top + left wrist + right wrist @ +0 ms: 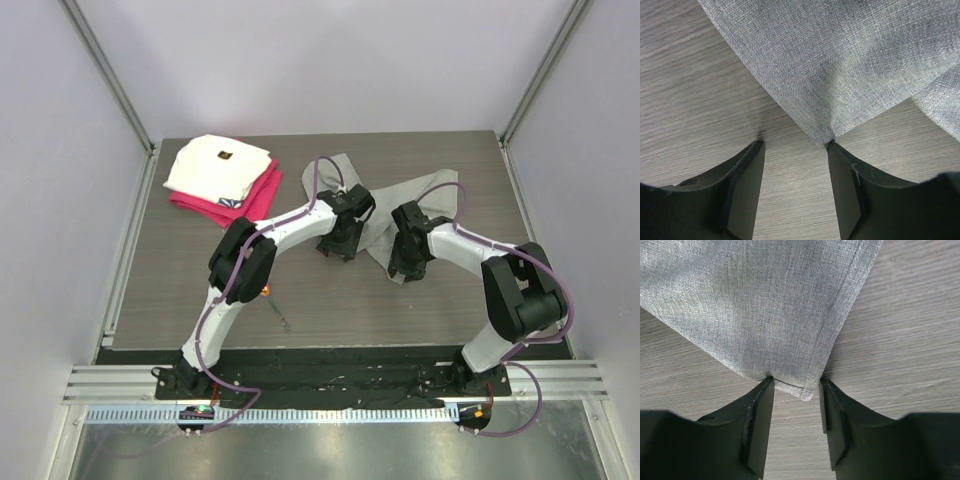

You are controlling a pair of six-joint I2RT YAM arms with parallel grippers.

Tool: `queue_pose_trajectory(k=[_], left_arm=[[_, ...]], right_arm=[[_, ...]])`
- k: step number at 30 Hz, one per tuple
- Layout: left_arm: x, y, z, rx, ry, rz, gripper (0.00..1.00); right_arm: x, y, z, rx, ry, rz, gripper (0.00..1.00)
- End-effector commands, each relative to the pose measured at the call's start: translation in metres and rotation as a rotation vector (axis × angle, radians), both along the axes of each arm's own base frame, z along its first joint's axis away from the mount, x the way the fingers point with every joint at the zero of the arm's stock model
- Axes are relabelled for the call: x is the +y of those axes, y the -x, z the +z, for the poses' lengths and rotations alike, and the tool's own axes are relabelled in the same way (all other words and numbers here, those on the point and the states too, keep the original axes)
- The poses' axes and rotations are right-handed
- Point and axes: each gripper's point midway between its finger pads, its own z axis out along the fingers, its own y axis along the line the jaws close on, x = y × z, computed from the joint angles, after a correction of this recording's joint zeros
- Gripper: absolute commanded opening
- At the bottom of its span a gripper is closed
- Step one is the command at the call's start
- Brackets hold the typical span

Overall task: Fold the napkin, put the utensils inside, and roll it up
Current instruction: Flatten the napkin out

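Note:
Next, the left gripper grabs the tip of the napkin's corner (pixel 823 137) pointing at it, to stretch the crumpled napkin open for folding.
The light-grey napkin (pixel 385 205) lies crumpled on the dark wood table, between the two arms. In the left wrist view one corner of the napkin (pixel 840 65) points down at my left gripper (pixel 795 143) and just touches the right fingertip (pixel 832 150). The jaws stand open, with bare table between them. In the right wrist view a hemmed corner of the napkin (pixel 765 305) lies between the tips of my right gripper (pixel 796 379), which is open and not pinching it. The utensil (pixel 278 308), thin with an orange end, lies near the left arm.
A folded white cloth (pixel 218 163) rests on a magenta-red cloth (pixel 255 200) at the back left. The table's front edge (pixel 330 345) meets a black strip by the arm bases. Grey walls close in the sides and back.

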Motion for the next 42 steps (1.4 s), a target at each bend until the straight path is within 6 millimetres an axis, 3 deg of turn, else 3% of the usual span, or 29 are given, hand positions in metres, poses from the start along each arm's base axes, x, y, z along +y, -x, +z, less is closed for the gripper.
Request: queue_pose_trajectory(k=[1, 5, 14, 19, 26, 29, 31, 35, 37, 38, 39, 41, 42], left_arm=[[-0.011, 0.002, -0.036, 0.032, 0.016, -0.002, 0.58], [-0.020, 0.001, -0.030, 0.027, 0.064, -0.003, 0.59], [-0.029, -0.011, -0.013, -0.038, 0.144, 0.032, 0.61], [-0.022, -0.011, -0.027, -0.015, 0.087, 0.035, 0.58], [-0.005, -0.003, -0.043, 0.011, 0.014, 0.042, 0.34], [-0.004, 0.000, -0.047, 0.028, 0.011, 0.036, 0.18], [0.000, -0.004, -0.043, 0.017, 0.005, 0.045, 0.00], [0.018, -0.024, -0.015, -0.035, 0.048, 0.121, 0.00], [0.031, -0.041, 0.016, -0.079, 0.108, 0.189, 0.00], [0.036, -0.047, 0.029, -0.099, 0.129, 0.210, 0.00], [0.047, -0.059, 0.057, -0.146, 0.167, 0.247, 0.00], [0.059, -0.071, 0.086, -0.191, 0.216, 0.292, 0.00], [0.072, -0.080, 0.114, -0.233, 0.261, 0.327, 0.00]], right_arm=[[0.006, -0.004, -0.004, -0.007, -0.020, -0.002, 0.42], [0.002, 0.003, -0.007, 0.000, -0.015, -0.014, 0.24], [0.002, 0.005, -0.007, 0.004, -0.019, -0.009, 0.21], [0.002, 0.005, -0.007, 0.005, -0.016, -0.005, 0.20], [0.002, 0.005, -0.005, 0.000, -0.017, -0.009, 0.18], [0.002, 0.004, -0.003, -0.008, -0.017, -0.003, 0.09], [0.000, 0.003, -0.001, -0.014, -0.010, 0.009, 0.03], [-0.021, -0.005, 0.012, -0.037, 0.052, 0.016, 0.01], [-0.037, -0.006, 0.021, -0.044, 0.108, 0.007, 0.01], [-0.044, -0.013, 0.034, -0.080, 0.120, 0.003, 0.01], [-0.061, -0.014, 0.040, -0.083, 0.160, -0.025, 0.01], [-0.074, -0.024, 0.067, -0.143, 0.192, -0.031, 0.01], [-0.088, -0.024, 0.077, -0.142, 0.228, -0.052, 0.01]])
